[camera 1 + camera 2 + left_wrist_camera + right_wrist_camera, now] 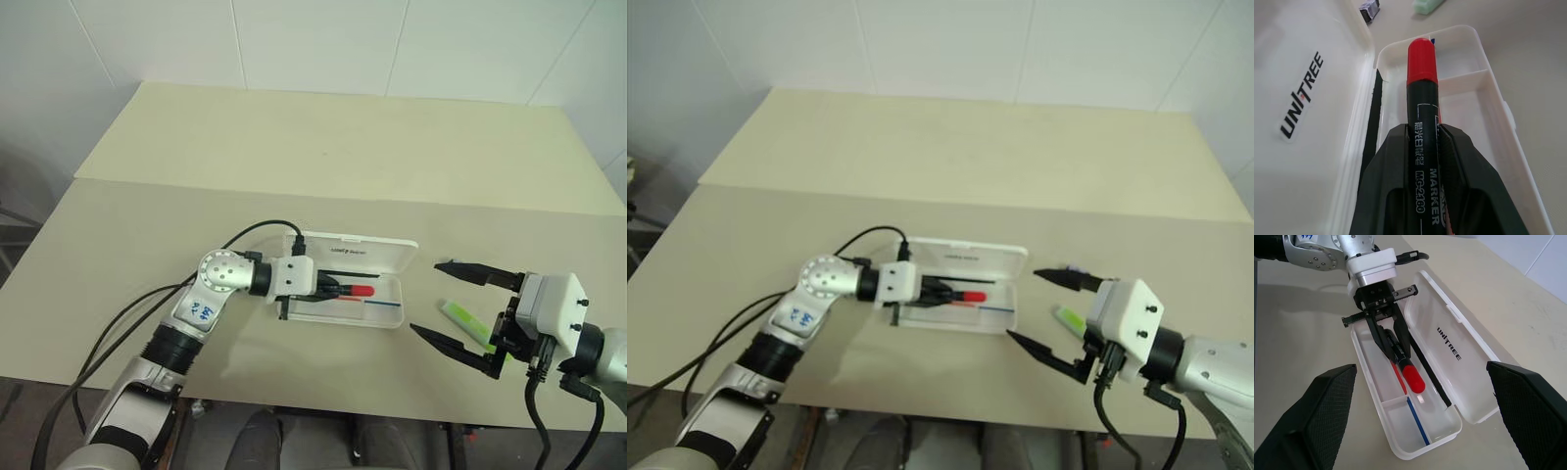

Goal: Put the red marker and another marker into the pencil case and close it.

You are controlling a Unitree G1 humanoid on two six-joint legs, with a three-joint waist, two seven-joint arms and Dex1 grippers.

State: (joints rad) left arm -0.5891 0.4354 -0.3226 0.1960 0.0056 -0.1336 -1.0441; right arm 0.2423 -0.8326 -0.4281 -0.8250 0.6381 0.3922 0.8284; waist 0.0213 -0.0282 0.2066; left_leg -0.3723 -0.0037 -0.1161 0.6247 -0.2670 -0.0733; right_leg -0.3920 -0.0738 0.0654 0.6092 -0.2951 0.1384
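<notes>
The left gripper should open now: the red marker (pixel 358 291) is low inside the tray's rim, so the marker would stay in there.
The white pencil case (pixel 372 251) lies open mid-table, its lid folded back flat and showing a dark logo. My left gripper (pixel 333 290) is shut on the red marker (pixel 358 291), a black barrel with a red cap. It holds the marker nearly level, just above the case's tray (pixel 1400 435), with the cap toward the right. The left wrist view shows the barrel (pixel 1421 98) clamped between the two fingers. The lime-green highlighter (pixel 465 323) lies on the table right of the case. My right gripper (pixel 426 297) hangs wide open, its fingers pointing left toward the case, holding nothing.
A small dark piece (pixel 1369 10) lies on the table beyond the case's right end, near the highlighter. A red and blue stripe (pixel 1418 426) runs along the tray floor. A black cable (pixel 245 235) loops from my left wrist over the table.
</notes>
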